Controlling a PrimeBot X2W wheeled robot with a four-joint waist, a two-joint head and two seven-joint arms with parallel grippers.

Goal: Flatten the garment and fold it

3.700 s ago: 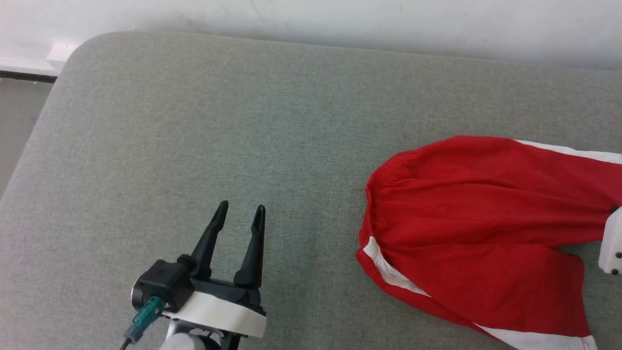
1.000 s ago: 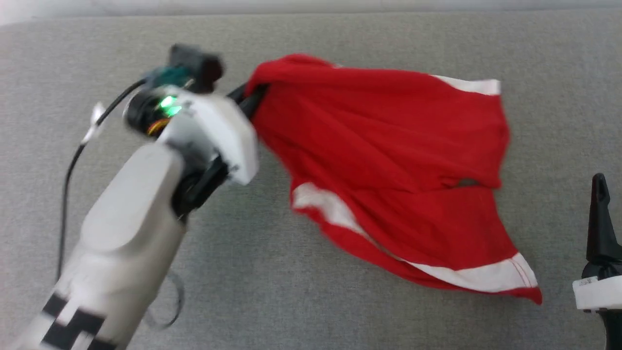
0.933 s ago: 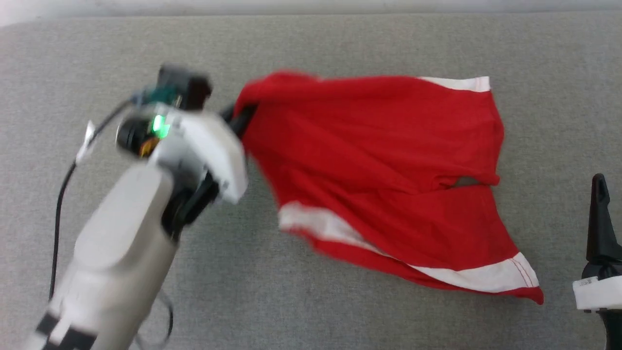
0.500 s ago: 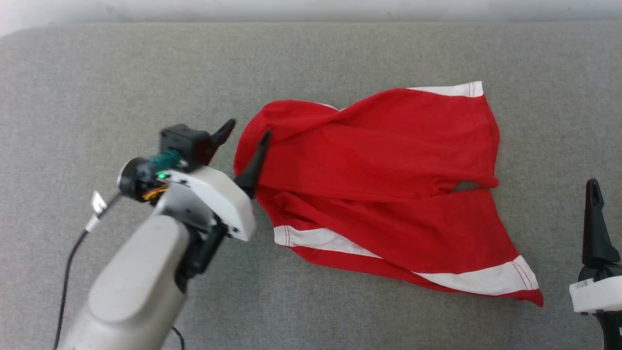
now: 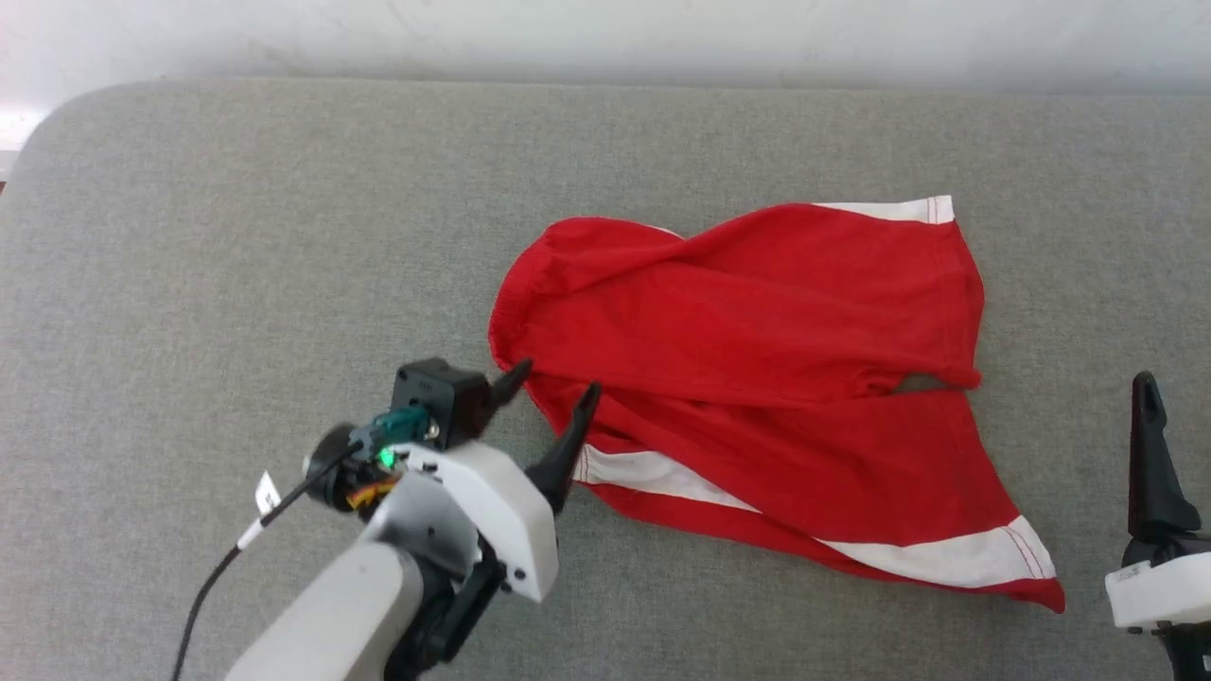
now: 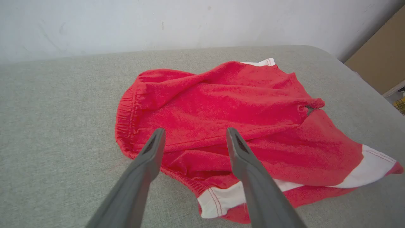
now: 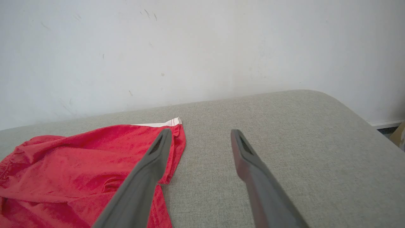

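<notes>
The garment is lying slack in folds, and a free edge sticks out from the folded cloth (image 6: 205,163) at its white-striped waistband corner (image 6: 209,203), so my left gripper will grab the garment there.
The garment (image 5: 747,369), red shorts with white side stripes, lies crumpled on the grey surface, waistband to the left and leg hems to the right. One leg lies beside the other. My left gripper (image 5: 558,378) stands open at the near end of the waistband, holding nothing. In the left wrist view the left gripper (image 6: 195,129) hovers just above the garment (image 6: 221,101). In the right wrist view my right gripper (image 7: 201,131) is open and empty beside the garment (image 7: 79,158), near its far hem corner. One of its dark fingers (image 5: 1154,463) rises at the lower right of the head view.
The grey padded surface (image 5: 236,246) runs wide to the left of the shorts, with a rounded far-left corner (image 5: 38,132). A white wall (image 5: 605,38) backs it. In the left wrist view a brown board (image 6: 379,60) stands beyond the surface's right end.
My left gripper was shut on the lifted waistband. It has opened, the garment has dropped flat, and the arm has drawn back toward me. The right gripper has risen and opened.
</notes>
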